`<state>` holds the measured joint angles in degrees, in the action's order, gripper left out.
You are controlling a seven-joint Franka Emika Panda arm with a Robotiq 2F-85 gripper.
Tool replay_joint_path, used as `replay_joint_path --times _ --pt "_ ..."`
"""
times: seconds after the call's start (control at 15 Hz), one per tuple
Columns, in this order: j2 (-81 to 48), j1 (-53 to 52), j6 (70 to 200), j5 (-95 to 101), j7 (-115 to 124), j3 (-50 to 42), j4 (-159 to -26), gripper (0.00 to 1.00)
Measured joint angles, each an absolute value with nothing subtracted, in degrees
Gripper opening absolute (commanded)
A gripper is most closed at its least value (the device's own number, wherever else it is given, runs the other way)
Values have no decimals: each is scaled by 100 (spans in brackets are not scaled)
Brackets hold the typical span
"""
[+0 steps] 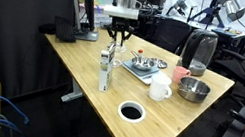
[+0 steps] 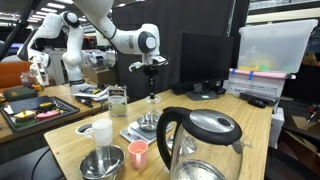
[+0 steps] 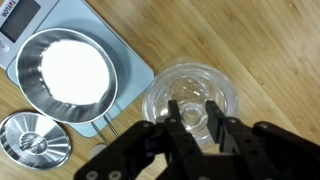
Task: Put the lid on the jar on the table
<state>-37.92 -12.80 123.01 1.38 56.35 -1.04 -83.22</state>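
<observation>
The lid is centred over the upright jar's round opening and would end on the jar, so my gripper should release it.
The jar point(image 1: 105, 74) stands upright on the light-wood table point(image 1: 87, 67); it is slim and clear. It also shows in an exterior view point(image 2: 152, 94). In the wrist view I look straight down into its round clear mouth point(image 3: 190, 88). My gripper point(image 1: 117, 41) hangs directly above the jar, as an exterior view point(image 2: 152, 70) also shows. In the wrist view its fingers point(image 3: 192, 113) are shut on the lid point(image 3: 193, 116), a small round clear cap held over the centre of the jar's mouth.
A scale with a steel bowl point(image 3: 70, 70) and a round steel disc point(image 3: 35, 140) lie beside the jar. A white cup point(image 1: 160, 87), metal bowl point(image 1: 193, 89), grey pitcher point(image 1: 200, 52) and white ring with dark centre point(image 1: 131, 112) are on the table. A pink cup point(image 2: 138, 153) stands nearby.
</observation>
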Motion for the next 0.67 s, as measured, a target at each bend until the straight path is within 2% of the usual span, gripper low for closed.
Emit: replay_joint_path --times 0.07,0.13,0.2,0.4,0.47,0.6,0.67 --pt "-3803 -1280 12296 138 5635 -107 -8303 48" --pt "-3810 -1279 12289 138 5635 -113 -8292 57" --pt "-3814 -1279 12273 138 5635 -120 -8287 37" --pt "-3835 -1278 12263 139 5635 -135 -8285 57" --pt "-3836 -1278 12260 139 5635 -135 -8284 82" --pt "-3836 -1279 12259 139 5635 -135 -8283 87" --pt "-3833 -1281 12269 139 5635 -134 -8283 95"
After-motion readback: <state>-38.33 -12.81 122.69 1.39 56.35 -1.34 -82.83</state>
